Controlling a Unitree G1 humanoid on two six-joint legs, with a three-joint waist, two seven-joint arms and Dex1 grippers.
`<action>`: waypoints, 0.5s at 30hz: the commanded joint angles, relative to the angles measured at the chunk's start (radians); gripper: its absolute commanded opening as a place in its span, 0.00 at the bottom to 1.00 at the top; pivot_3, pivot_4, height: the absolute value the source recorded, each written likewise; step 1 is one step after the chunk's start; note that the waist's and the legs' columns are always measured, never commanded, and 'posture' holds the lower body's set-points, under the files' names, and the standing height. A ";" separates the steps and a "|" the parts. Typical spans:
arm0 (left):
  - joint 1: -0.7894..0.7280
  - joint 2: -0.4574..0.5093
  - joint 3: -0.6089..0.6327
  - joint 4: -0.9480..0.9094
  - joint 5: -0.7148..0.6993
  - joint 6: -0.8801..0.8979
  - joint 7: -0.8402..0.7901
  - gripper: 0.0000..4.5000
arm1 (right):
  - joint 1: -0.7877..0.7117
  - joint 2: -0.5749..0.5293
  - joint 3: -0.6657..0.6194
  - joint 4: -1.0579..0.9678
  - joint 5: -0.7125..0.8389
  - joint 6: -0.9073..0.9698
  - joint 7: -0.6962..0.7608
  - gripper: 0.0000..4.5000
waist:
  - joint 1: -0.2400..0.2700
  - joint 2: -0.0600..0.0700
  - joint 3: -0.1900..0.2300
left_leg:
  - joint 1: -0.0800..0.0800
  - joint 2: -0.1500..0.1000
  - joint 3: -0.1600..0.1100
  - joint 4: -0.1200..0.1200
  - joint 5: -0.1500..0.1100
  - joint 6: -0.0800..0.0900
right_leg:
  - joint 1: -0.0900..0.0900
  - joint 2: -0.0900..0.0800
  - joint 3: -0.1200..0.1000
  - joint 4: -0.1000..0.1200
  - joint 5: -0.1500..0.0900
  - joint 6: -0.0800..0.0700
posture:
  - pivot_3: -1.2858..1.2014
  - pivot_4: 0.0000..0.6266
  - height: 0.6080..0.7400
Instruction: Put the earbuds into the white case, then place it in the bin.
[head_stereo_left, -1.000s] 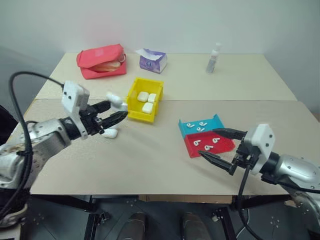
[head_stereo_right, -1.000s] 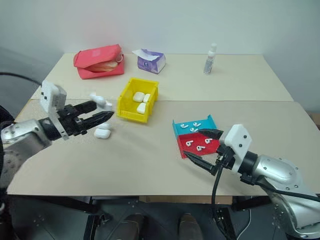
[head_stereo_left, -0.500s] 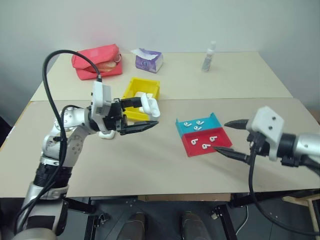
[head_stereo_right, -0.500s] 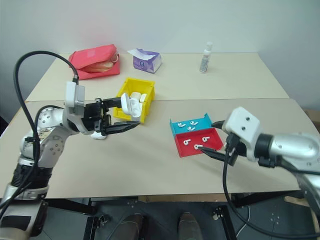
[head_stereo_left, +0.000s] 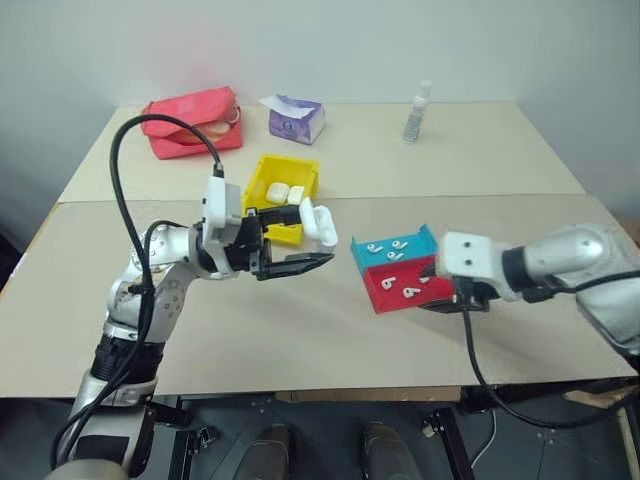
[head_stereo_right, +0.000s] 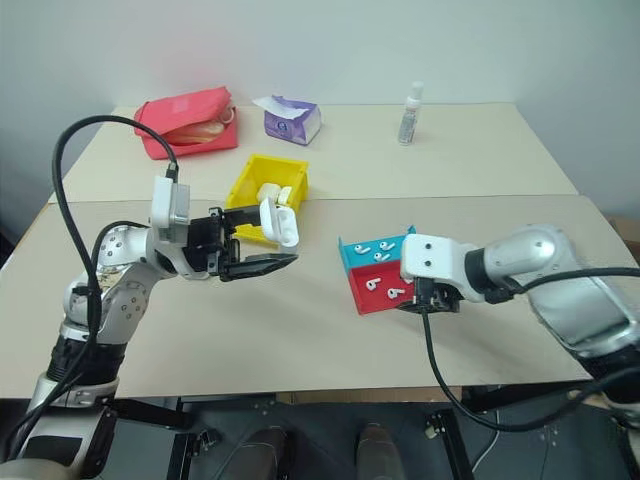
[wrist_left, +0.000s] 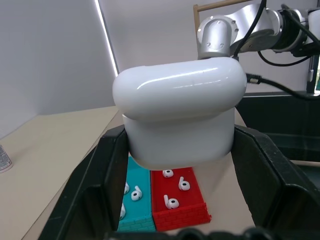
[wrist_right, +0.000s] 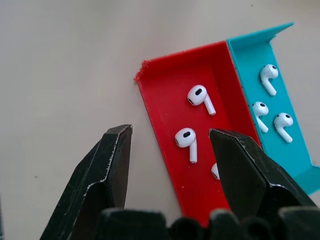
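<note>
The robot's right gripper will next take the earbud by its rounded head to load it into the white case.
My left gripper is shut on the white case, holding it above the table between the bin and the trays. Its black fingers clamp the case from both sides. The yellow bin stands just behind it with white cases inside. Earbuds lie in a red tray, and more earbuds lie in the blue tray beside it. My right gripper hangs open just above the red tray, pointing down, with nothing between its fingers.
A red zip pouch, a purple-and-white tissue pack and a small bottle stand along the far side of the table. A seam runs across between the two tabletops.
My left gripper carried the case to the right, from beside the bin toward the trays. My right gripper swung in over the red tray, tipped downward, and its fingers narrowed.
</note>
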 joint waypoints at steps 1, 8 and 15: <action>0.004 -0.004 0.026 -0.041 0.001 -0.011 0.010 0.63 | -0.062 0.032 0.033 0.054 -0.083 -0.074 0.059 0.65 | 0.002 0.000 0.000 | 0.000 0.000 0.000 0.000 0.000 0.000 | 0.000 0.000 0.000 0.000 0.000 0.000 | 0.52 0.24 1.00; 0.028 -0.007 0.038 -0.074 0.000 0.000 0.027 0.63 | -0.165 0.149 0.104 0.256 -0.205 -0.148 0.133 0.65 | 0.002 0.000 0.000 | 0.000 0.000 0.000 0.000 0.000 -0.001 | 0.000 0.000 0.000 0.000 0.000 0.000 | 0.52 0.24 1.00; 0.053 -0.001 0.046 -0.103 -0.002 0.009 0.051 0.63 | -0.197 0.212 0.124 0.358 -0.268 -0.210 0.186 0.65 | 0.003 0.000 0.000 | -0.001 0.000 0.000 0.000 0.001 -0.002 | -0.001 -0.001 0.000 0.000 0.000 0.000 | 0.52 0.24 1.00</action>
